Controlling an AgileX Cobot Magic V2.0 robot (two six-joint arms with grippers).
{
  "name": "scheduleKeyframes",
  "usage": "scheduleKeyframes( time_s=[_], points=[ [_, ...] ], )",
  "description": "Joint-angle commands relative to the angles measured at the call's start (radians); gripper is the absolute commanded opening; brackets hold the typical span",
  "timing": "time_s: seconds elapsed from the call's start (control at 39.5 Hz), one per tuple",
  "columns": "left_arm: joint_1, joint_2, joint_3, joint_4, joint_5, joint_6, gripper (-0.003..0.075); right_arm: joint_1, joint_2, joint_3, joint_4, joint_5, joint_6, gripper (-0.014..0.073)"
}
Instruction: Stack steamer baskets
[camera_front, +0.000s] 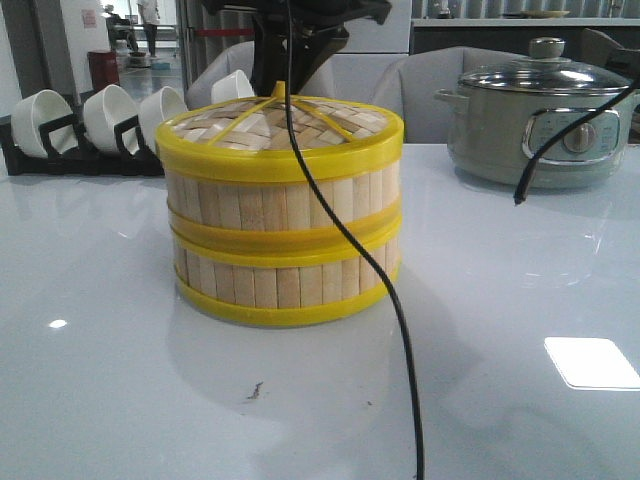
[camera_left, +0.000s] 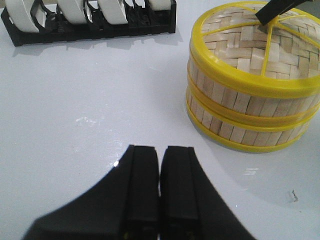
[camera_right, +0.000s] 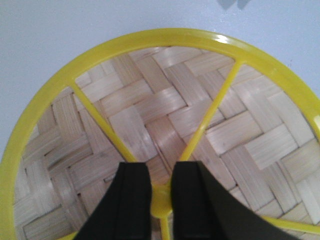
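Note:
The woven bamboo lid (camera_front: 240, 130) sits flush on the upper basket (camera_front: 285, 205), so I should open my right gripper now.
Two steamer baskets stand stacked in the middle of the white table, the upper basket (camera_front: 285, 205) on the lower basket (camera_front: 285, 282). A woven bamboo lid (camera_front: 240, 130) with yellow spokes lies on top. My right gripper (camera_right: 161, 172) comes down over the lid's middle, its fingers closed on either side of the yellow knob (camera_right: 161, 197). My left gripper (camera_left: 160, 152) hovers over bare table, off to the side of the stack (camera_left: 240, 107), shut with nothing in it.
A black rack of white bowls (camera_front: 90, 125) stands at the back left. At the back right is a grey-green electric pot (camera_front: 530, 130) with a glass lid. A black cable (camera_front: 390, 280) hangs in front of the stack.

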Motion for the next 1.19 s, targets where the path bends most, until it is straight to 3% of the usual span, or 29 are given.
scheduleKeyframes(
  time_s=[0.0, 0.2, 0.28, 0.53, 0.76, 0.99, 1.16],
  points=[
    [0.002, 0.001, -0.029, -0.003, -0.082, -0.008, 0.0085, -0.001, -0.062, -0.036, 0.005, -0.048, -0.013, 0.0096],
    [0.002, 0.001, -0.029, -0.003, -0.082, -0.008, 0.0085, -0.002, -0.068, -0.036, 0.005, -0.05, -0.013, 0.038],
    [0.002, 0.001, -0.029, -0.003, -0.082, -0.008, 0.0085, -0.002, -0.073, -0.036, 0.005, -0.056, -0.013, 0.0438],
    [0.002, 0.001, -0.029, -0.003, -0.082, -0.008, 0.0085, -0.003, -0.1, -0.036, 0.002, -0.072, -0.013, 0.0435],
    [0.002, 0.001, -0.029, -0.003, -0.082, -0.008, 0.0085, -0.029, -0.155, -0.036, -0.111, -0.112, -0.013, 0.0434],
    [0.002, 0.001, -0.029, -0.003, -0.082, -0.008, 0.0085, -0.159, -0.302, 0.056, -0.13, -0.167, -0.013, 0.0434],
    [0.002, 0.001, -0.029, -0.003, -0.082, -0.008, 0.0085, -0.304, -0.489, 0.293, -0.13, -0.278, -0.013, 0.0434]
  ],
)
